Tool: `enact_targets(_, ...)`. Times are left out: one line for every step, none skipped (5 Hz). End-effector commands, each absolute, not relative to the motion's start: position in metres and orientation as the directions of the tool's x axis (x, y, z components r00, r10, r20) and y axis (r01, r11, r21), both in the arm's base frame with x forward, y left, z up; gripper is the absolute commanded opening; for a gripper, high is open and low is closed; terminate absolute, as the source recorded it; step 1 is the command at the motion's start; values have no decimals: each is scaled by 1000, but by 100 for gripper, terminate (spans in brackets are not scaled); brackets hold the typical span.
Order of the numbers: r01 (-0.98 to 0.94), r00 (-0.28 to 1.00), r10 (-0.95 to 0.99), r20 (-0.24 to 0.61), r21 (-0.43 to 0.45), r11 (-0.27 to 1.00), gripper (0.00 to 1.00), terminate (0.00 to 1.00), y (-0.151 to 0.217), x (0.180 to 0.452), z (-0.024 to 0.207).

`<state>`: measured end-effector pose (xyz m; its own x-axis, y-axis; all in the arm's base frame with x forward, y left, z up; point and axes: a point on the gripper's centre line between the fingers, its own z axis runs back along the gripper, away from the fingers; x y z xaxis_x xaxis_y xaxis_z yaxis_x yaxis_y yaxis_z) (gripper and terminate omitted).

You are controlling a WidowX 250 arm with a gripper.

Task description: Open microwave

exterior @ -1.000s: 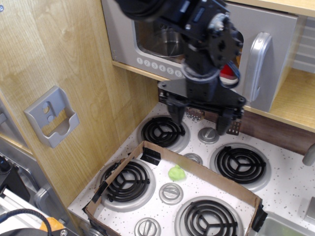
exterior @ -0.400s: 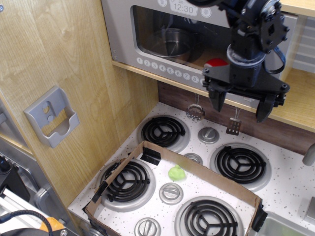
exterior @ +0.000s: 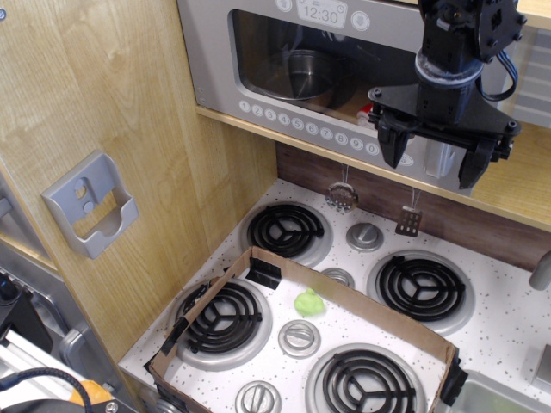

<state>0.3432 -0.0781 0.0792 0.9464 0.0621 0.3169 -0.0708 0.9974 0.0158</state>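
The robot's gripper will swing the microwave's door (exterior: 331,73) open, so it next needs to grab the silver vertical handle (exterior: 441,160) first.
The grey toy microwave (exterior: 258,52) sits on a wooden shelf above the stove, door closed. Its clear window shows a metal pot (exterior: 306,73) inside. A row of round white number buttons (exterior: 301,125) runs along the bottom and the clock reads 12:30 (exterior: 320,13). My black gripper (exterior: 430,159) is open, fingers pointing down, in front of the microwave's right end. It covers most of the silver bar handle; a bit shows between the fingers (exterior: 441,159). The gripper holds nothing.
Below is a white speckled toy stove (exterior: 508,301) with several black coil burners and silver knobs. A cardboard frame (exterior: 362,301) lies on it with a small green lump (exterior: 308,302) inside. Small utensils (exterior: 343,194) hang on the back wall. A grey holder (exterior: 90,202) is on the left wooden panel.
The arm has moved up and to the right, from in front of the microwave window to in front of its handle at the right end. The gripper stays open.
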Motion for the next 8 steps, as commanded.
enact_targets(-82, 916, 64, 395, 28, 996, 100, 0, -71, 358, 101)
enact_targets(-85, 913, 64, 403, 33, 996, 100, 0, -70, 363, 106)
enact_targets(-67, 908, 46, 418, 37, 997, 100, 0, -68, 370, 111)
enact_targets(-86, 903, 61, 426, 39, 996, 100, 0, -68, 372, 109)
enact_targets(-97, 899, 63, 434, 57, 994, 0, 0, -71, 370, 109)
enact_targets(-127, 899, 90, 428, 58, 990, 0, 0, -74, 365, 109)
enact_targets(-185, 893, 154, 423, 33, 982, 0, 0, -78, 345, 101)
enact_targets(-226, 889, 199, 412, 17, 974, 0, 0, -78, 326, 94)
